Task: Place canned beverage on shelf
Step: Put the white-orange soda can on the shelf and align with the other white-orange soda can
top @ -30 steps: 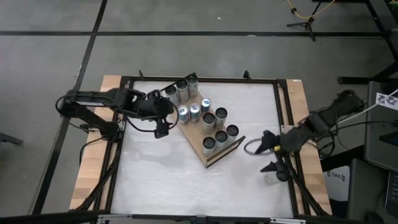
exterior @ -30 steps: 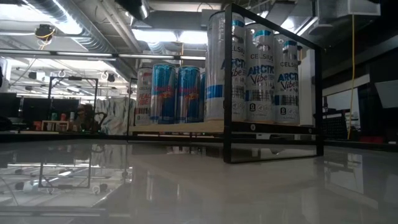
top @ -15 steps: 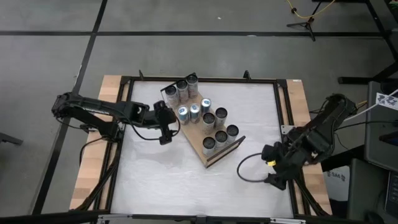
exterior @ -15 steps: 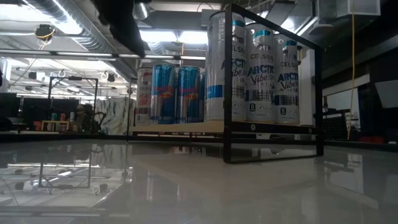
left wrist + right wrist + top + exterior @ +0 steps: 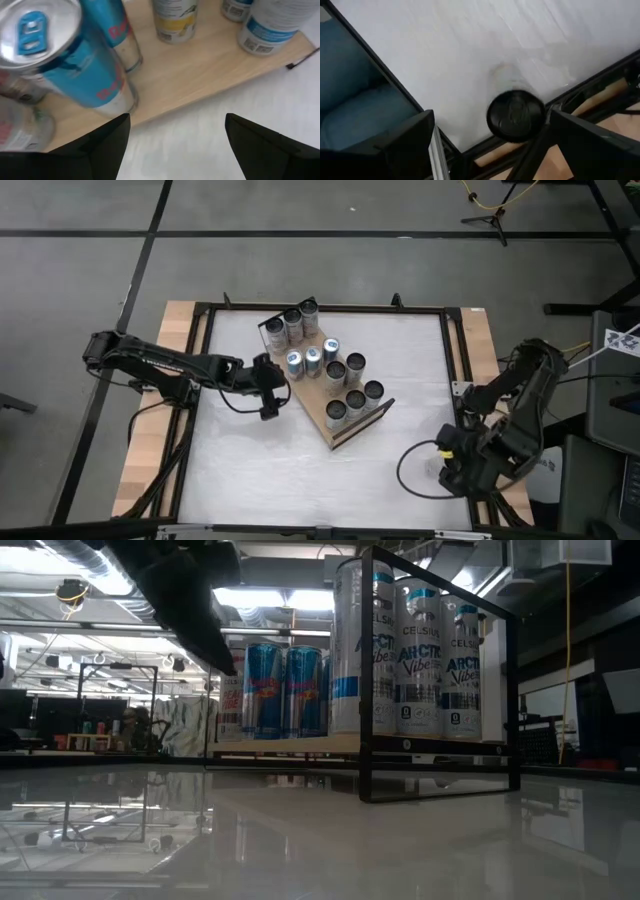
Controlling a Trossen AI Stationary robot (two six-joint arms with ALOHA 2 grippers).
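I should next pick up the can by its dark tab end (image 5: 516, 116) with my right gripper, so that I can put the can on the shelf.
The shelf (image 5: 335, 423), a light wooden board with black wire rails, lies aslant at the table's middle and bears several upright cans (image 5: 336, 370). It also shows in the low view (image 5: 300, 745) and the left wrist view (image 5: 200, 70). My left gripper (image 5: 268, 392) is open and empty at the shelf's left edge, just in front of blue cans (image 5: 75, 65). My right gripper (image 5: 452, 465) is open near the table's near right corner. It hangs over a dark round can end (image 5: 515, 115), and its fingers (image 5: 405, 145) stand apart from that end.
The black table frame (image 5: 580, 85) and wooden side strip run right beside the dark can end. A cable loop (image 5: 410, 475) lies on the white table by the right arm. Bare white table (image 5: 260, 470) lies between the shelf and the near edge.
My right gripper has swung from beside the shelf's right corner toward the table's near right corner. My left gripper has gone a little toward the table's right and near edges along the shelf's left edge, and has come down into the low view.
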